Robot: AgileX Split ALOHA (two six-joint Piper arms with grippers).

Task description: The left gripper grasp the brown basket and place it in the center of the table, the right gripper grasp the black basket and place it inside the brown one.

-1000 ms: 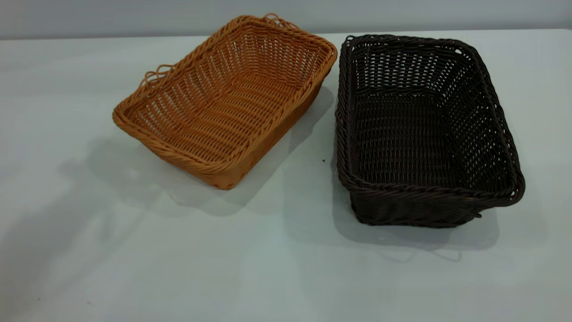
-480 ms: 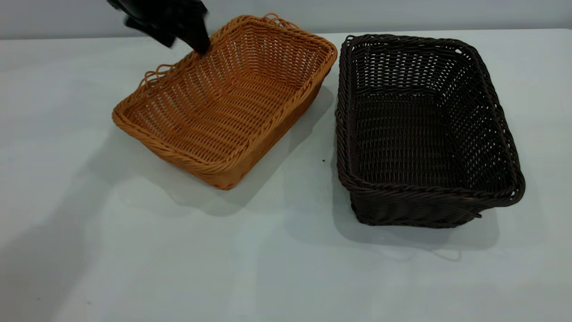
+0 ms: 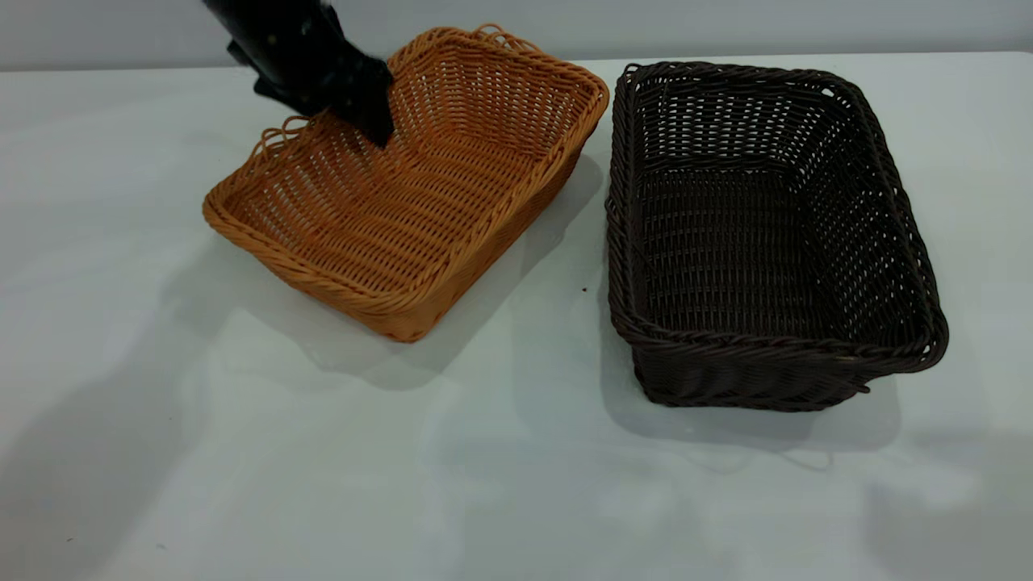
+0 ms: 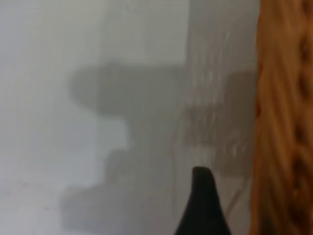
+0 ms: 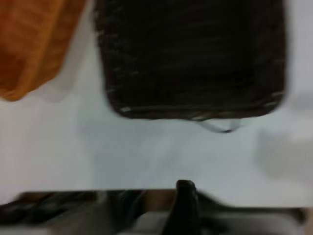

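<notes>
Next, my right gripper grips the black basket by its short side's rim [image 3: 779, 349] to place it inside the brown basket [image 3: 407, 181].
The brown basket [image 3: 407, 181] sits left of centre on the white table [image 3: 500, 484], turned at an angle. My left gripper [image 3: 367, 117] hangs over its far long rim, open, with one dark finger [image 4: 200, 196] outside the wicker wall [image 4: 283, 122] and the tip seen from outside reaching inside the basket. It grips nothing. The black basket [image 3: 767, 234] stands to the right, a small gap from the brown one. My right gripper [image 5: 185, 208] is out of the exterior view; it hovers back from the black basket [image 5: 190, 58], near the table's edge.
A small dark speck [image 3: 584, 289] lies between the baskets. The table's front half [image 3: 323, 500] is bare white surface with arm shadows. A grey wall [image 3: 726, 24] runs behind the table.
My left gripper came in from the top left and dropped onto the brown basket's far rim. A new shadow has appeared at the lower right. Neither basket has moved.
</notes>
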